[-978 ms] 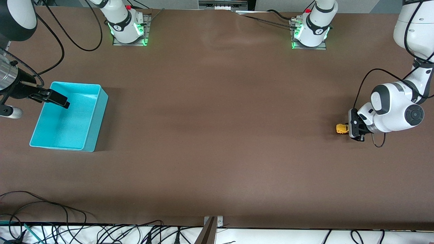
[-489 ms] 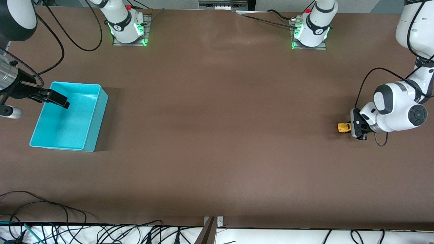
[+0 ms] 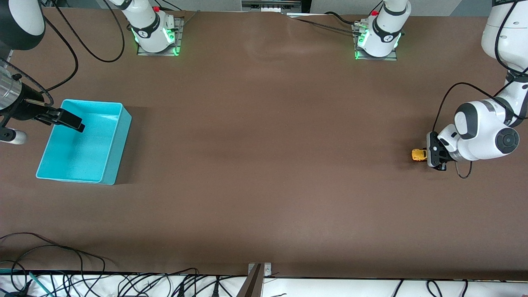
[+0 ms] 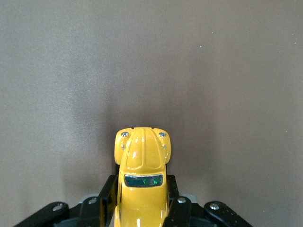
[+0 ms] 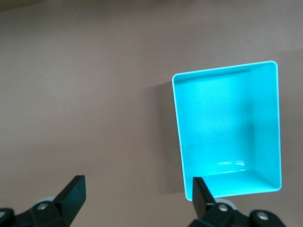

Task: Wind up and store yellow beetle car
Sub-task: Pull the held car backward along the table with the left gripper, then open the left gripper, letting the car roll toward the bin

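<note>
The yellow beetle car (image 3: 418, 155) (image 4: 142, 156) has its lower edge on the brown table, so it would stand. My left gripper needs to release the car now.
The yellow beetle car (image 3: 418, 155) is a tiny rounded toy low at the table surface near the left arm's end. My left gripper (image 3: 425, 155) is shut on its rear sides. In the left wrist view the car (image 4: 142, 156) sticks out nose-first from between the black fingers (image 4: 106, 196), and the left gripper (image 4: 141, 201) clamps it at the cabin. My right gripper (image 3: 70, 120) hangs open over the turquoise bin's edge, holding nothing. In the right wrist view the right gripper (image 5: 137, 189) stands wide over bare table beside the bin.
The turquoise bin (image 3: 123, 120) sits at the right arm's end of the table, with nothing in it (image 5: 178, 123). Both arm bases stand along the table's edge farthest from the front camera. Cables lie along the edge nearest that camera.
The left gripper has drawn the yellow car a short way toward the left arm's end of the table. The right arm has not moved.
</note>
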